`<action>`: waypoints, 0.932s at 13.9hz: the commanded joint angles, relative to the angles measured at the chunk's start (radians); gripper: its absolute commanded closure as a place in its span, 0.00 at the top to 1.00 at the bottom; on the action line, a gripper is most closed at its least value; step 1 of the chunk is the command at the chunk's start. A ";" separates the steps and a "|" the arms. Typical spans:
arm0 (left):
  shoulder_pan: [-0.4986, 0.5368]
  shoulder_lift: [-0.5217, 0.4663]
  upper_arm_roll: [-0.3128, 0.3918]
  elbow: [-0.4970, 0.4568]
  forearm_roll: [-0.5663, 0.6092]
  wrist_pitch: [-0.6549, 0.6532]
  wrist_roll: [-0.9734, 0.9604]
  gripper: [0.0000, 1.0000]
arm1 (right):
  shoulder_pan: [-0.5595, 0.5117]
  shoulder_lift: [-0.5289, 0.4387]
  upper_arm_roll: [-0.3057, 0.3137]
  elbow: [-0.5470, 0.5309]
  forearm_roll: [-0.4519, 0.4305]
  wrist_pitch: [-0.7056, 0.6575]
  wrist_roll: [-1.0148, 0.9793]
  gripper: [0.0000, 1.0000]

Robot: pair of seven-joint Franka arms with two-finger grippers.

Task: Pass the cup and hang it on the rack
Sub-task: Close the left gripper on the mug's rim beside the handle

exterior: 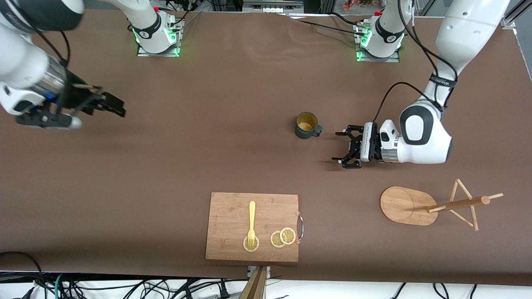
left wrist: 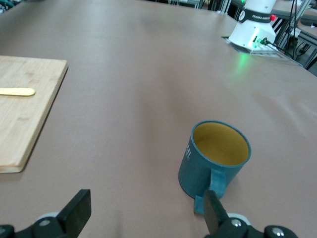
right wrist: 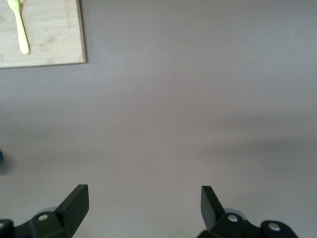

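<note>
The dark teal cup needs to hang on the wooden rack (exterior: 432,203), so I should grab it by its handle (exterior: 318,130) with my left gripper next.
The dark teal cup (exterior: 307,126) stands upright on the brown table near its middle, yellowish-tan inside, handle toward the left arm's end. It also shows in the left wrist view (left wrist: 214,161). My left gripper (exterior: 344,147) is open and empty, low over the table beside the cup's handle, apart from it. The wooden rack (exterior: 432,203) stands nearer the front camera than the left gripper, at the left arm's end. My right gripper (exterior: 110,104) is open and empty, raised over the right arm's end of the table; in the right wrist view (right wrist: 143,203) it has bare table under it, with part of the cutting board and the yellow fork at the top left.
A bamboo cutting board (exterior: 232,216) lies near the table's front edge with a yellow fork (exterior: 251,222) and lemon slices (exterior: 283,237) on it. The arms' bases stand along the table's back edge.
</note>
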 commanded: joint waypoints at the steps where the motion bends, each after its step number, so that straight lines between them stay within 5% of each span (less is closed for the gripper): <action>1: 0.013 0.006 -0.006 -0.072 -0.113 -0.015 0.180 1.00 | -0.170 -0.057 0.146 -0.074 -0.034 0.016 -0.054 1.00; 3: 0.027 0.009 -0.004 -0.098 -0.118 -0.053 0.219 1.00 | -0.318 -0.052 0.301 -0.066 -0.039 0.019 -0.057 1.00; 13: 0.024 0.170 -0.007 -0.109 -0.275 -0.105 0.498 0.96 | -0.303 0.029 0.312 -0.048 -0.062 0.010 -0.059 1.00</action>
